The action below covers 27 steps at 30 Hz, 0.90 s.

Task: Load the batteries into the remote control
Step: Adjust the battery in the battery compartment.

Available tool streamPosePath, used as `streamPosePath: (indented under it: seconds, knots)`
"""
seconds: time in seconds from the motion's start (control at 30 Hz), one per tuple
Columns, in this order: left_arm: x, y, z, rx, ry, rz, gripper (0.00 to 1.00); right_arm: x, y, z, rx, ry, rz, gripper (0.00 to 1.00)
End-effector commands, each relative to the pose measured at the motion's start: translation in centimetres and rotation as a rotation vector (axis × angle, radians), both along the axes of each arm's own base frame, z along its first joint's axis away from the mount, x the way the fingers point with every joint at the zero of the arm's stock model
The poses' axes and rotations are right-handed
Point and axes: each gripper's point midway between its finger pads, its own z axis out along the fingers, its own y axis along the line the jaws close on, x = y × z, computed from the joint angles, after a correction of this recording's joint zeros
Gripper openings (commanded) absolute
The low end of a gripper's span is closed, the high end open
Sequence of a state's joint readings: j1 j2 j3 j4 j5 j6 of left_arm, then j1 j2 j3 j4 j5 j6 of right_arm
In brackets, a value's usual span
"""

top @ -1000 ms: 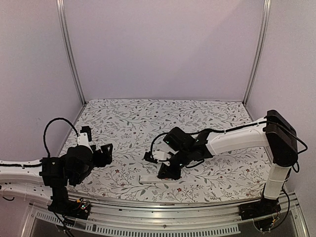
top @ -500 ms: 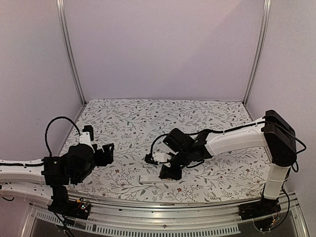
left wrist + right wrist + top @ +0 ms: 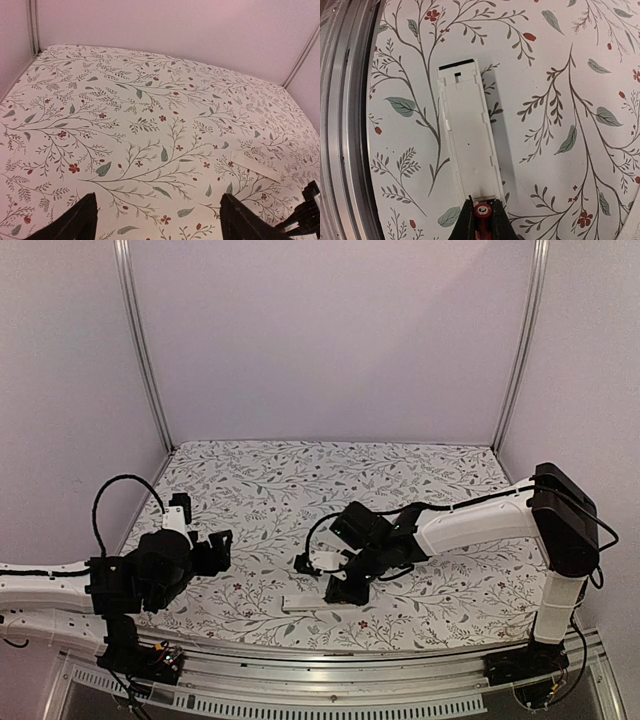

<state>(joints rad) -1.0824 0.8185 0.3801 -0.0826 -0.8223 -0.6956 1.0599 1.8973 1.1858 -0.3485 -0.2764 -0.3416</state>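
The red battery tilts over the near end of the remote control's compartment, between the compartment's sides, and would settle in, so it is time for my right gripper to open now.
The remote control is a long white bar lying flat with its recessed compartment facing up; in the top view the remote control sits near the table's front edge. My right gripper is shut on a red battery, held end-on right at the near end of the compartment. From above, the right gripper points down onto the remote's right end. My left gripper hovers over the left side of the table, far from the remote. Its black fingers stand wide apart with nothing between them.
A thin flat white strip lies on the floral tablecloth at the right of the left wrist view. The metal front rail runs close beside the remote. Plain walls enclose the table on three sides.
The left arm has crept slightly to the right. The right gripper has stayed on the remote's end with the red battery, barely shifting.
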Motion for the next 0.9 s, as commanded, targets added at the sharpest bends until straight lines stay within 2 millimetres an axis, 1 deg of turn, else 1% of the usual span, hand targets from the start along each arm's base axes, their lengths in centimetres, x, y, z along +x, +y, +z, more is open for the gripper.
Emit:
streamPosePath:
  seconds: [0.0,0.13,0.37,0.63,0.8,0.87]
  knots:
    - [0.3,0.1,0.2,0.005,-0.009,0.002,0.84,0.0,-0.5,-1.0,-0.037,0.002,0.007,0.00]
    - [0.3,0.0,0.2,0.004,-0.010,0.000,0.84,0.0,-0.7,-0.9,-0.046,-0.002,0.006,0.04]
    - [0.4,0.1,0.2,0.003,-0.011,-0.001,0.84,0.1,-0.9,-0.3,-0.055,-0.016,0.003,0.12]
    - [0.4,0.2,0.3,0.009,-0.016,-0.001,0.84,0.1,-0.4,0.8,-0.039,-0.022,0.006,0.20]
    - [0.3,0.3,0.3,0.009,-0.017,-0.001,0.84,0.0,-0.5,1.0,-0.047,-0.023,0.010,0.22]
    - [0.3,0.3,0.3,0.008,-0.018,-0.002,0.84,0.0,-0.2,1.4,-0.037,-0.026,0.012,0.22]
